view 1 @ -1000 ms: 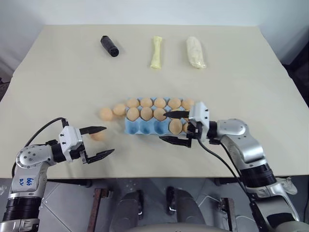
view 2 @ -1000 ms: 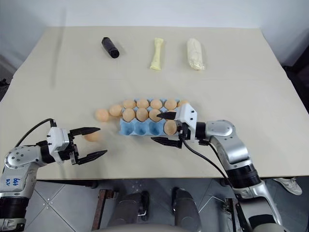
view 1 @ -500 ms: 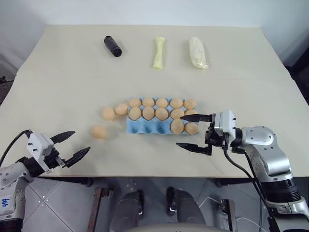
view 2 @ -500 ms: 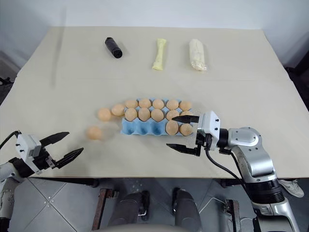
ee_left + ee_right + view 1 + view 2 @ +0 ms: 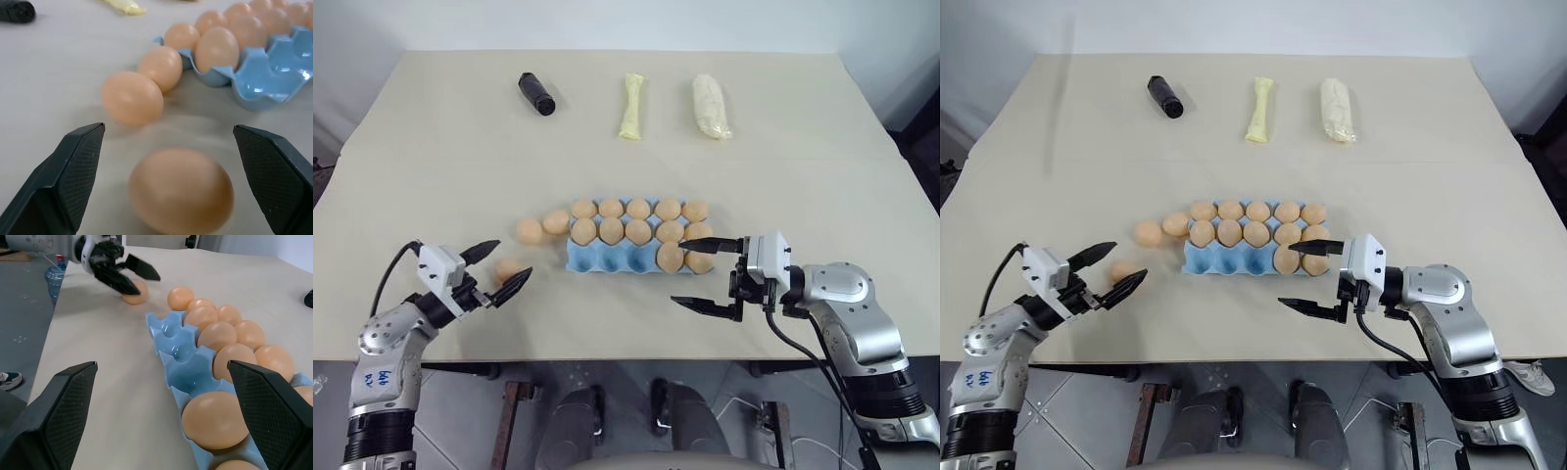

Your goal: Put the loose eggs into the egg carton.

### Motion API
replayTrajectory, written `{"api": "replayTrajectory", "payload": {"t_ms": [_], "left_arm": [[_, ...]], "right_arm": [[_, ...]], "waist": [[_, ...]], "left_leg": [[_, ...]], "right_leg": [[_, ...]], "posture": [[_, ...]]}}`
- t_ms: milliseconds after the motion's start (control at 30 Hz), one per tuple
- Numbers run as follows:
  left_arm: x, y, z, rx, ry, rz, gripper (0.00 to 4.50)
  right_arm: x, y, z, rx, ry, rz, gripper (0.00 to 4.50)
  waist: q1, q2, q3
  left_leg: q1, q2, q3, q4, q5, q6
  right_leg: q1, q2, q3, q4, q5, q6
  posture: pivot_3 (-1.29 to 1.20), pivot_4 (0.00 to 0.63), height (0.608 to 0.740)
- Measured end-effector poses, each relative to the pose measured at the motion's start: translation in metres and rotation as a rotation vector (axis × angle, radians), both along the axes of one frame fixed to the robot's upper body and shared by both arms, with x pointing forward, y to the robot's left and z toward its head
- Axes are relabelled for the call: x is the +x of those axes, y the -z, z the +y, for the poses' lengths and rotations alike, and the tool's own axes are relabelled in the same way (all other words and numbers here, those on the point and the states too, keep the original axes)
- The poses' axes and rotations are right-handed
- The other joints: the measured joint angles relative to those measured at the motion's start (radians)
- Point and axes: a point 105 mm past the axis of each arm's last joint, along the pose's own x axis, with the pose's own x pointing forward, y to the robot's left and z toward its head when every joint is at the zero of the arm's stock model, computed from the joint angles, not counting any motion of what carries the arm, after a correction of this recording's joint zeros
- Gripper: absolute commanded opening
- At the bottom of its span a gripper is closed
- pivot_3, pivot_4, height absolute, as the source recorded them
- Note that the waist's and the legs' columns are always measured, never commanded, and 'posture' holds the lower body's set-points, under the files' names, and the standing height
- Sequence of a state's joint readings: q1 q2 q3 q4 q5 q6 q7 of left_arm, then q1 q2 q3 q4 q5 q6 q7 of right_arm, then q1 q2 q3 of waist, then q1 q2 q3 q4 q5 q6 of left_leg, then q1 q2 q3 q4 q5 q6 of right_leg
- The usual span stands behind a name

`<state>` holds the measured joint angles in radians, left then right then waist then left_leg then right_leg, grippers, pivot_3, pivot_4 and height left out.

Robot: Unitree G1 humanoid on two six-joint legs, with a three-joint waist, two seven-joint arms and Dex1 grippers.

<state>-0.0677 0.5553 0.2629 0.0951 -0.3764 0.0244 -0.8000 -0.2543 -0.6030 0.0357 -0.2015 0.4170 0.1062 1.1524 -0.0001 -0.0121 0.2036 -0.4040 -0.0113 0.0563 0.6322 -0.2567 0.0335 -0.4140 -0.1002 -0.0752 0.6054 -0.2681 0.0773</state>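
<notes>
The near egg is between my left gripper's fingers, and they reach past it. My left gripper should close now. Closing now would hold the egg.
Three loose eggs lie on the table left of the light blue egg carton (image 5: 607,258): two (image 5: 530,231) (image 5: 556,221) by its left end and one (image 5: 509,269) nearer the front. My left gripper (image 5: 512,261) is open, and the near egg (image 5: 181,197) rests on the table between its fingers. The carton holds eggs in its back and middle rows and in the two right cups of the front row. The three left front cups (image 5: 188,377) are bare. My right gripper (image 5: 677,272) hangs open and empty at the carton's right front corner.
At the back of the table lie a black cylinder (image 5: 535,93), a pale yellow bone-shaped thing (image 5: 630,106) and a whitish lumpy bundle (image 5: 710,106). The table's front edge (image 5: 607,354) runs just below both grippers.
My left gripper swung out toward the table's front left corner, then came back around the near egg. My right gripper drew back to the right, off the carton's right end, then held still.
</notes>
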Motion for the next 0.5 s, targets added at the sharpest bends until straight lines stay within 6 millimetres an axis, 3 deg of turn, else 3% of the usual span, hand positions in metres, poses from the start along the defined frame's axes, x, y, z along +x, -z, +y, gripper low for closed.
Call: {"api": "replayTrajectory", "payload": {"t_ms": [67,233,400,500], "left_arm": [[0.001,0.006,-0.002,0.008,0.005,0.02,3.96],[-0.001,0.01,0.001,0.037,0.011,0.033,2.54],[-0.001,0.002,-0.007,0.031,0.067,0.014,2.5],[0.002,-0.023,-0.038,0.014,0.195,-0.066,2.5]], "right_arm": [[0.0,0.0,0.0,0.001,0.004,-0.001,4.5],[-0.001,0.003,-0.002,0.004,0.022,0.01,4.5],[0.0,0.007,-0.008,0.009,0.071,0.021,4.5],[0.002,0.007,-0.017,0.011,0.132,0.015,4.5]], "waist": [[-0.001,0.0,0.0],[0.0,0.0,0.0],[0.002,0.0,0.0],[0.014,0.0,0.0]], "left_leg": [[0.0,0.0,0.001,0.0,0.0,0.0],[0.0,0.001,0.001,0.0,0.0,0.0],[0.0,0.0,0.001,0.0,0.0,0.0],[0.0,0.0,0.001,0.001,0.0,0.0]], "right_leg": [[0.0,0.0,0.0,0.0,0.0,0.0],[0.0,-0.001,0.0,0.0,0.0,0.0],[0.0,-0.001,0.0,0.0,0.0,0.0],[0.001,-0.001,0.0,-0.001,0.0,0.0]], "posture": [[0.0,0.15,0.74],[0.0,0.15,0.74],[0.0,0.15,0.74],[0.0,0.15,0.74]]}}
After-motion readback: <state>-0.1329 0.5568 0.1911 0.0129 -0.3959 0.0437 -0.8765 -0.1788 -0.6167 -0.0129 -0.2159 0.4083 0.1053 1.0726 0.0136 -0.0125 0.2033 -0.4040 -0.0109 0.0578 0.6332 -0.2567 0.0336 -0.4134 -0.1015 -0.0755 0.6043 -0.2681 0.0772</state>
